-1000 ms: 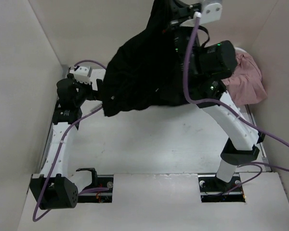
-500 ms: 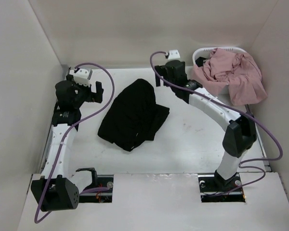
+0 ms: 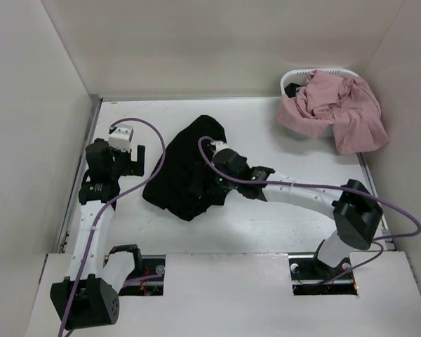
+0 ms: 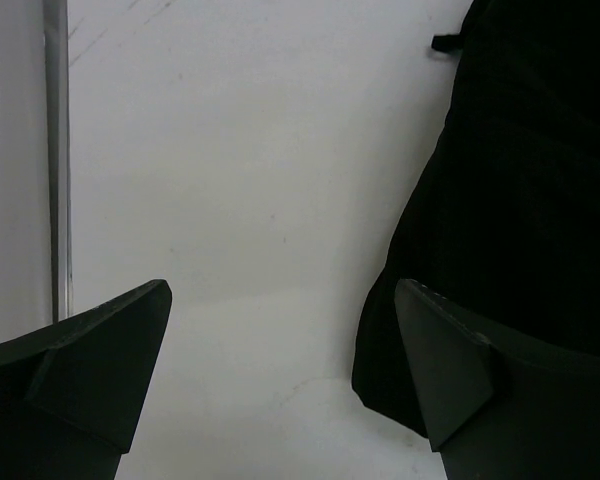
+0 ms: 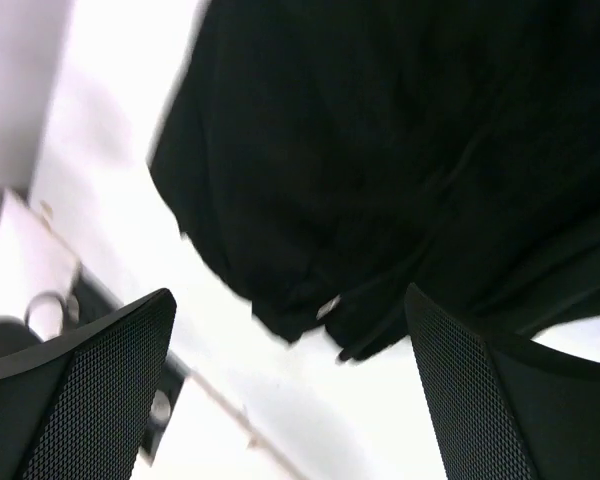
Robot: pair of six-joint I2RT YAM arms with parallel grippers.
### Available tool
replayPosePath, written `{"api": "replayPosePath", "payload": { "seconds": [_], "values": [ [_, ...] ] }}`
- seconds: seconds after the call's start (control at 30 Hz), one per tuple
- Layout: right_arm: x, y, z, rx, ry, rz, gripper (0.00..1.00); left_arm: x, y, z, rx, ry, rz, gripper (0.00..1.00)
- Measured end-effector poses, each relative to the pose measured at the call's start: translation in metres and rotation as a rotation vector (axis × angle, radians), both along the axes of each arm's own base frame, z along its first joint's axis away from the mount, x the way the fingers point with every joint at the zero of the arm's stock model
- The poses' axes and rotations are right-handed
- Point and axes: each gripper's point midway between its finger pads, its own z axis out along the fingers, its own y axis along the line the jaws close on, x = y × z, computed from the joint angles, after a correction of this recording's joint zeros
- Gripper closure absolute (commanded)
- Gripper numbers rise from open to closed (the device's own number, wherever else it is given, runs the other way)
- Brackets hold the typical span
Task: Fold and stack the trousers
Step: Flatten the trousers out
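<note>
I will grab the black trousers (image 3: 186, 165) with my right gripper by the heap's near edge (image 3: 193, 213), so the rest stays free to stretch out for folding.
The black trousers (image 3: 186, 165) lie in a crumpled heap on the white table, left of centre. My right gripper (image 3: 210, 184) hovers low over the heap's near right part, dark against the cloth and hard to make out from above. In the right wrist view the right gripper (image 5: 290, 375) stands open and empty, with the trousers (image 5: 380, 150) beyond its fingertips. My left gripper (image 3: 139, 160) sits just left of the heap. The left wrist view shows it (image 4: 285, 345) open over bare table, the trousers' edge (image 4: 530, 180) beside its right finger (image 4: 460, 370).
A white basket (image 3: 295, 76) at the back right corner holds a dusty-pink garment (image 3: 337, 112) that spills over its rim. Tall walls close in the table on the left, back and right. Purple cables loop from both wrists.
The right gripper, shut on the trousers and holding them high a second ago, has opened. The trousers dropped into a heap. The right arm then came down over them; the left arm shifted slightly nearer.
</note>
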Motion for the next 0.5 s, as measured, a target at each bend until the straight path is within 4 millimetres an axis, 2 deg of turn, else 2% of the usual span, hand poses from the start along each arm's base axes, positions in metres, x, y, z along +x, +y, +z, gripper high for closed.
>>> {"api": "replayPosePath", "payload": {
  "seconds": [0.13, 0.37, 0.4, 0.43, 0.47, 0.5],
  "values": [
    [-0.016, 0.007, -0.038, -0.038, 0.102, -0.005, 0.00, -0.009, 0.002, -0.011, 0.004, 0.035, 0.015, 0.00],
    [-0.016, 0.014, -0.075, -0.072, 0.184, -0.035, 0.17, -0.015, 0.003, -0.017, 0.020, 0.062, 0.023, 0.00],
    [-0.017, 0.015, -0.080, -0.075, 0.200, -0.036, 0.25, -0.016, 0.003, -0.017, 0.024, 0.062, 0.020, 0.00],
    [-0.019, 0.016, -0.085, -0.079, 0.217, -0.035, 0.38, -0.017, 0.002, -0.017, 0.025, 0.061, 0.020, 0.00],
    [-0.021, 0.017, -0.092, -0.081, 0.242, -0.035, 0.64, -0.017, 0.003, -0.016, 0.029, 0.060, 0.021, 0.00],
    [-0.023, 0.018, -0.092, -0.078, 0.248, -0.030, 0.73, -0.018, 0.003, -0.016, 0.030, 0.061, 0.021, 0.00]
  ]
}}
